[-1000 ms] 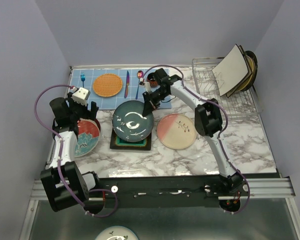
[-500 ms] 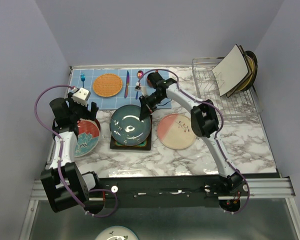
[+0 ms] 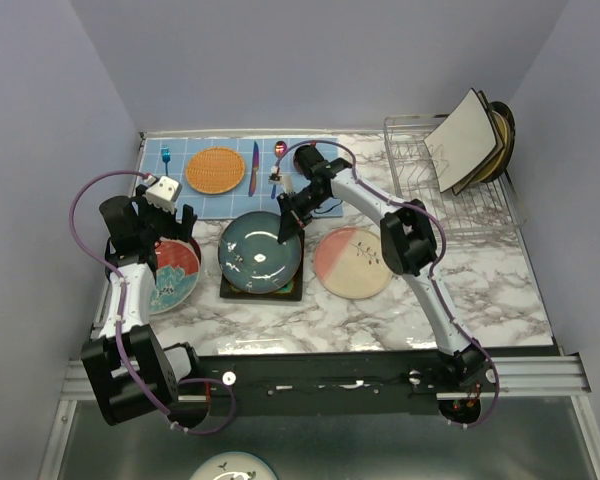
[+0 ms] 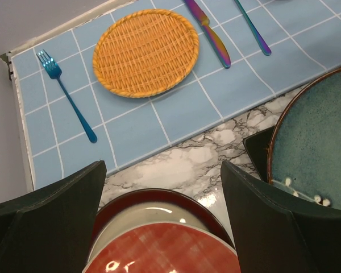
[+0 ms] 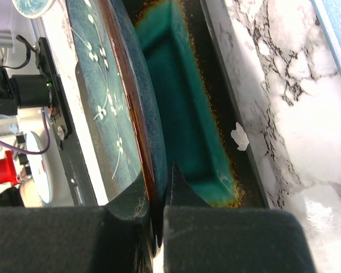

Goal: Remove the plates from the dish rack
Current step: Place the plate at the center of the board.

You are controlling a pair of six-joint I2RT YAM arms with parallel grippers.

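The robot's right gripper should open now, because the square teal plate is below the rim of the round plate (image 3: pixel 258 250), and the round plate would settle onto the square teal plate.
The silver wire dish rack (image 3: pixel 435 185) stands at the back right, with a cream square plate (image 3: pixel 467 140) and darker plates (image 3: pixel 501 124) leaning in it. My right gripper (image 3: pixel 285 228) is shut on the far rim of a round dark grey-blue plate (image 3: pixel 258 250), which is tilted low over a square teal plate (image 3: pixel 263 290). The right wrist view shows that rim (image 5: pixel 150 142) pinched in the right gripper (image 5: pixel 159 196), above the square teal plate (image 5: pixel 184 102). A pink-and-cream plate (image 3: pixel 352 262) lies to the right. My left gripper (image 4: pixel 162 170) hangs open over a red plate (image 4: pixel 165 250) stacked on others (image 3: pixel 170 275).
A blue tiled placemat (image 3: pixel 205 190) at the back left carries an orange woven mat (image 3: pixel 215 169), a fork (image 3: pixel 166 158), a knife (image 3: pixel 253 168) and a spoon (image 3: pixel 278 160). Walls close in the table on three sides. Another plate (image 3: pixel 230 467) lies below the near edge.
My right gripper has moved left and down with the grey-blue plate, which now lies flatter over the square teal plate. The left arm has not moved.
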